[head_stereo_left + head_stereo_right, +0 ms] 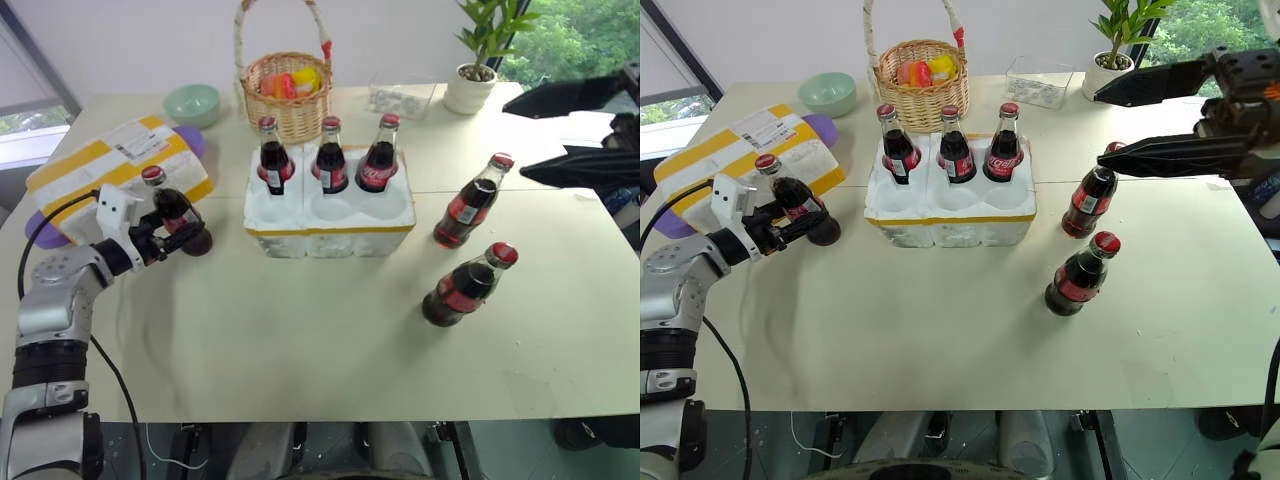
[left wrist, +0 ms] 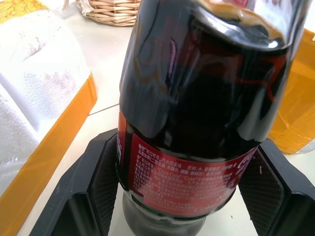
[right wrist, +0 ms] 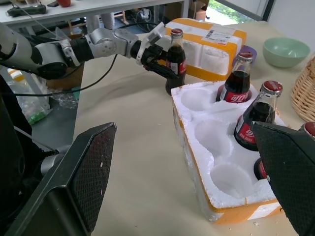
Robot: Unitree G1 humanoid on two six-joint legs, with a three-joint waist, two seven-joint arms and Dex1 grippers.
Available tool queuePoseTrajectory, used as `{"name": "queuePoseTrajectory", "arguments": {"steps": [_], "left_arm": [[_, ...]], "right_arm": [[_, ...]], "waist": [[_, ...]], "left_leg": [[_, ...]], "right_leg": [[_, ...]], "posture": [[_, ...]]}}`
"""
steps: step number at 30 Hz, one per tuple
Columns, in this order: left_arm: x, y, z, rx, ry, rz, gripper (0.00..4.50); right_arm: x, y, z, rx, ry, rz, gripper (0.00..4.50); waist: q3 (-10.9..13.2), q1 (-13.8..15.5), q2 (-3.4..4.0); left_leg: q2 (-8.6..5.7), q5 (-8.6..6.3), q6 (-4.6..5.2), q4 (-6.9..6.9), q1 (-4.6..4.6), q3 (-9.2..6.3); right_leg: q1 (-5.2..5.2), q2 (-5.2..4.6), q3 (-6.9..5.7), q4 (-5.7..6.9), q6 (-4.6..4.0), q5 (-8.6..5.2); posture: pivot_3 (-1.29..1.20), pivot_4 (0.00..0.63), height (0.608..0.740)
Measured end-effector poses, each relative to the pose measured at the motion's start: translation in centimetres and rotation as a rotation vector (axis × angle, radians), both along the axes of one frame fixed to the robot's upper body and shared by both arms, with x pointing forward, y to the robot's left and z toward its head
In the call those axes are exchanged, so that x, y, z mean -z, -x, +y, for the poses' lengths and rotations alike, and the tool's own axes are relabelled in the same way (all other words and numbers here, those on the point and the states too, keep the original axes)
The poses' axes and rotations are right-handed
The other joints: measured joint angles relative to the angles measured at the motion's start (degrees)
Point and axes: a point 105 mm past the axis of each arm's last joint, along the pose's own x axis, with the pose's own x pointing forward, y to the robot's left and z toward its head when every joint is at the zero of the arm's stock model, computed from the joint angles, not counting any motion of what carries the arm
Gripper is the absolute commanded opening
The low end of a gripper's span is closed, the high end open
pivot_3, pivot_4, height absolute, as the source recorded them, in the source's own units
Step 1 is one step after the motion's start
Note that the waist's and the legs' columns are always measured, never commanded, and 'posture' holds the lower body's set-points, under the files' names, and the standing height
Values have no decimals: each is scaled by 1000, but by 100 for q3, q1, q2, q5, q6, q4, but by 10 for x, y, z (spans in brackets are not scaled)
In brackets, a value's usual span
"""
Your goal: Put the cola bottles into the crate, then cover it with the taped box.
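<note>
I need to move the bottle in my left gripper toward the crate before I let go of it: the bottle's base (image 1: 198,243) is over the tabletop, short of the white foam crate.
A cola bottle (image 1: 172,208) stands on the table at the left, in front of the taped box (image 1: 105,160). My left gripper (image 1: 180,238) is shut on its lower body, a pad (image 2: 104,183) against each side of the red label. The white foam crate (image 1: 300,240) sits mid-table with three cola bottles (image 1: 331,155) in its back wells and the front wells empty. Two more cola bottles (image 1: 468,203) (image 1: 465,285) stand to the right of the crate. My right gripper (image 1: 1098,126) hangs open above the table's right side, holding nothing.
Behind the crate are a wicker basket (image 1: 288,95) with colourful items, a green bowl (image 1: 192,103), a clear plastic container (image 1: 400,98) and a potted plant (image 1: 475,80). The table's front half is bare tabletop except for a cola bottle on the right.
</note>
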Motion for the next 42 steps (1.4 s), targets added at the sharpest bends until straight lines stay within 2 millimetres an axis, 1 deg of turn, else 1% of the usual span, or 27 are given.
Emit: {"name": "queuePoseTrajectory", "arguments": {"steps": [2, 4, 5, 6, 7, 10, 11, 13, 14, 16, 18, 19, 21, 24, 26, 27, 30, 35, 38, 40, 42], "left_arm": [[-2, 1, 2, 4, -4, 17, 2781], [-8, 5, 2, 30, -6, 47, 2781], [-14, 9, 0, 63, -3, 62, 2781], [-19, 12, -3, 91, 2, 71, 2781], [-29, 16, -7, 136, 9, 84, 2781], [-78, 24, -17, 256, -13, 50, 2781], [-101, 27, -21, 296, -26, 17, 2781], [-133, 31, -30, 356, -22, -50, 2781], [-143, 32, -36, 382, -12, -70, 2781], [-167, 30, -54, 461, 29, -104, 2781], [-176, 27, -73, 532, 46, -113, 2781], [-176, 26, -79, 553, 48, -109, 2781], [-165, 19, -92, 590, 36, -67, 2781], [-132, 0, -107, 600, -16, 16, 2781], [-113, -12, -111, 583, -44, 43, 2781], [-107, -16, -111, 573, -50, 48, 2781], [-98, -24, -117, 573, -43, 29, 2781], [-85, -30, -125, 575, -30, 54, 2781], [-76, -28, -123, 571, -38, 68, 2781], [-61, -26, -120, 564, -65, 81, 2781], [-58, -23, -122, 577, -96, 46, 2781]], "right_arm": [[1, -1, 0, 8, -7, 5, 4500], [1, -4, 0, 33, -16, 12, 4500], [1, -5, -1, 44, -19, 16, 4500], [2, -5, -1, 48, -20, 20, 4500], [4, -6, -2, 51, -20, 22, 4500], [14, -8, -2, 64, -6, 32, 4500], [17, -9, -3, 69, -4, 35, 4500], [20, -9, -3, 73, -4, 36, 4500], [21, -9, -3, 77, -4, 34, 4500], [25, -9, -3, 86, -5, 28, 4500], [29, -10, -2, 93, -2, 31, 4500], [30, -11, -1, 92, -3, 32, 4500], [34, -11, -1, 105, 1, 37, 4500], [36, -9, -2, 121, -14, 36, 4500], [35, -7, -4, 138, -25, 29, 4500], [34, -7, -5, 146, -32, 28, 4500], [38, -5, -7, 161, -43, 41, 4500], [43, -6, -9, 191, -51, 54, 4500], [42, -6, -9, 202, -61, 49, 4500], [41, -8, -10, 215, -65, 44, 4500], [41, -8, -11, 219, -69, 40, 4500]], "waist": [[0, -1, 0], [-1, -12, -3], [0, -16, -6], [1, -12, -7], [3, -9, -10], [17, 13, -33], [17, 17, -33], [16, 18, -32], [16, 17, -32], [16, 33, -33], [16, 23, -33], [16, 11, -33], [16, -8, -33], [17, -24, -35], [18, -26, -37], [18, -21, -37], [18, 0, -37], [18, -2, -38], [18, -13, -37], [18, -13, -37], [16, -9, -41]], "left_leg": [[0, 2, 3, 5, -16, 0], [0, 5, 7, 14, -54, 0], [0, 8, 9, 20, -75, 0], [0, 8, 10, 19, -76, 0], [0, 9, 10, 18, -76, 0], [1, 11, 7, 22, -78, -5], [-1, 11, 7, 26, -78, -5], [-5, 11, 9, 31, -73, -3], [-6, 11, 9, 32, -72, -3], [-5, 12, 9, 39, -72, -6], [-5, 14, 8, 40, -70, -5], [-5, 26, -12, 39, -70, -4], [-5, 33, -24, 38, -70, -2], [-4, 36, -26, 37, -72, 4], [-3, 36, -26, 37, -72, 5], [-3, 36, -26, 38, -72, 4], [-3, 35, -25, 42, -72, 4], [-3, 32, -20, 50, -72, 4], [-3, 34, -23, 49, -71, 5], [-3, 35, -24, 49, -71, 5], [-3, 35, -24, 52, -71, 5]], "right_leg": [[-13, 0, 0, 2, 1, 1], [-51, 1, 1, 10, 2, 7], [-72, 2, 1, 16, 2, 9], [-73, 2, 1, 16, 1, 10], [-73, 2, -1, 16, 1, 9], [-71, 4, -9, 17, 1, 9], [-67, 3, -9, 17, 2, 10], [-62, 1, -8, 16, 8, 13], [-59, 2, -9, 16, 9, 14], [-57, 5, -13, 18, 13, 17], [-57, 5, -12, 23, 14, 17], [-58, 6, -12, 24, 14, 17], [-62, 6, -9, 29, 14, 17], [-71, 7, -3, 40, 14, 17], [-72, 7, -1, 41, 13, 17], [-72, 7, 0, 41, 13, 17], [-69, 5, 0, 41, 13, 17], [-69, 5, 0, 50, 13, 17], [-73, 4, 1, 58, 13, 17], [-73, 4, 1, 60, 13, 17], [-72, 3, 1, 61, 13, 17]], "posture": [[0, 150, 738], [0, 150, 738], [0, 150, 738], [0, 150, 738], [0, 150, 738], [0, 150, 738], [0, 150, 738], [0, 150, 738], [0, 150, 738], [0, 150, 738], [0, 150, 738], [0, 150, 738], [0, 150, 738], [0, 150, 738], [0, 150, 738], [0, 150, 738], [0, 150, 738], [0, 150, 738], [0, 150, 738], [0, 150, 738], [0, 150, 738]]}}
